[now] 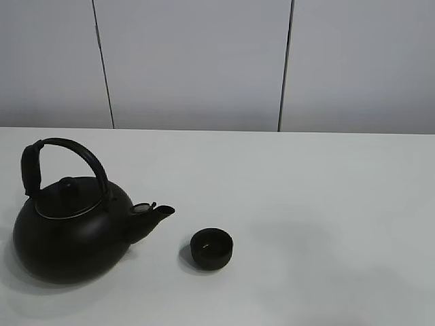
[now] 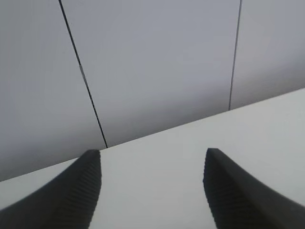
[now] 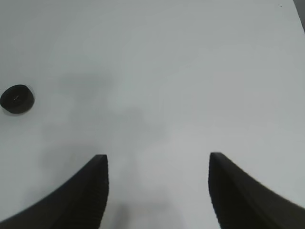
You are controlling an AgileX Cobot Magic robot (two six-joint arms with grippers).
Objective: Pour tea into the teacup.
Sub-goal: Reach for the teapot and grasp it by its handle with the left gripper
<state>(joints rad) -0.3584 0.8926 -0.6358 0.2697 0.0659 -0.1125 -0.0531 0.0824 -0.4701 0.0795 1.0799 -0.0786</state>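
Observation:
The left gripper will next take the black kettle by its arched handle, so the kettle can pour tea.
A big round black kettle (image 1: pixel 68 234) with an arched handle stands on the white table (image 1: pixel 306 190) at the front left, its spout pointing right. The small black teacup (image 1: pixel 211 248) stands just right of the spout, apart from it; it also shows in the right wrist view (image 3: pixel 17 98). Neither gripper shows in the high view. My left gripper (image 2: pixel 152 167) is open and empty, facing the table's far edge and the wall. My right gripper (image 3: pixel 157 167) is open and empty above bare table, well away from the teacup.
A grey panelled wall (image 1: pixel 204 61) with two dark vertical seams rises behind the table's far edge.

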